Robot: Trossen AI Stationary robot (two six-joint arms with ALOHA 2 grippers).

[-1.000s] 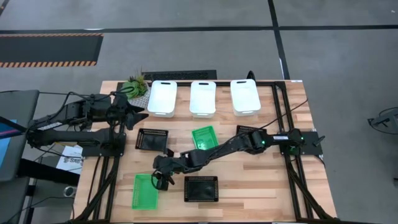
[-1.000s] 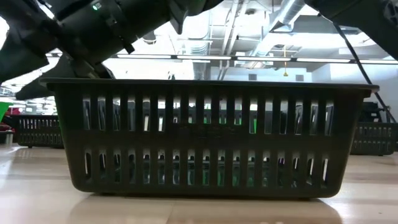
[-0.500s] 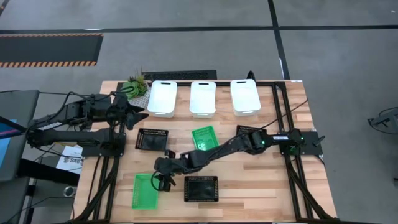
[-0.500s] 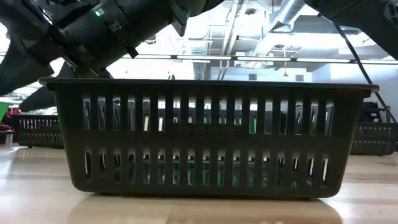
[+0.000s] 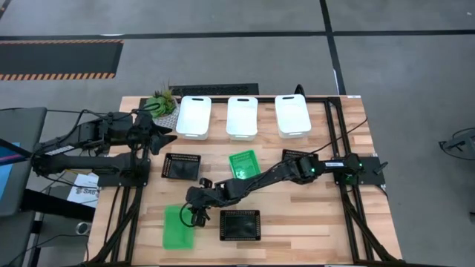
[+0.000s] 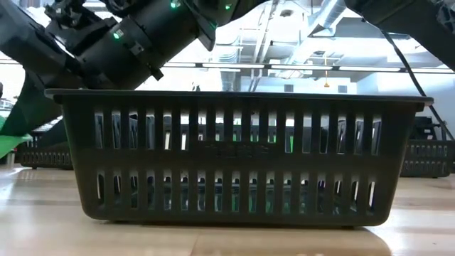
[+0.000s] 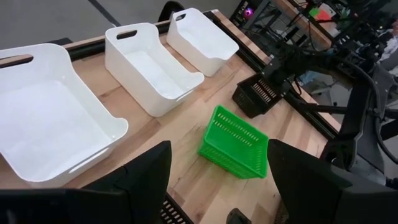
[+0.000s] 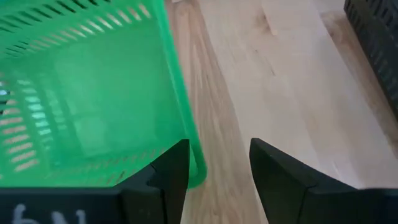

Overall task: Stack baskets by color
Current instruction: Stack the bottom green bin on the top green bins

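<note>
My right gripper is going to grab the tipped green basket next, by its rim (image 8: 194, 155) beside its corner. It needs to stack the basket into the other green basket.
A green basket (image 5: 177, 228) sits tipped at the near left. My right gripper (image 5: 195, 216) is open at its far right corner; one finger is over the basket's inside (image 8: 81, 93) and the other over bare wood. A second green basket (image 5: 243, 165) lies mid-table. One black basket (image 5: 240, 224) stands near the front edge and fills the low view (image 6: 234, 153); another (image 5: 182, 167) is left of centre. Three white baskets (image 5: 242, 116) line the far edge. My left gripper (image 5: 159, 137) hangs open above the far left, touching nothing. My right gripper straddles the green basket's short far wall at its right corner (image 8: 194, 163). One finger (image 8: 165, 171) lies against the wall on the inner side; the other stands clear outside. The fingers slant down from the table's right. The basket is tipped, and part of it shows raised in the low view (image 6: 14, 135).
A small potted plant (image 5: 162, 100) stands at the far left corner. The near black basket is close to my right gripper on its right. Bare wood lies at the near right (image 5: 312, 222). Dark frame rails (image 5: 334, 141) run along the table's sides.
The near green basket has shifted a little toward the table's right and tipped, with one side lifting off the wood. My right gripper has tipped further down at the basket's corner.
</note>
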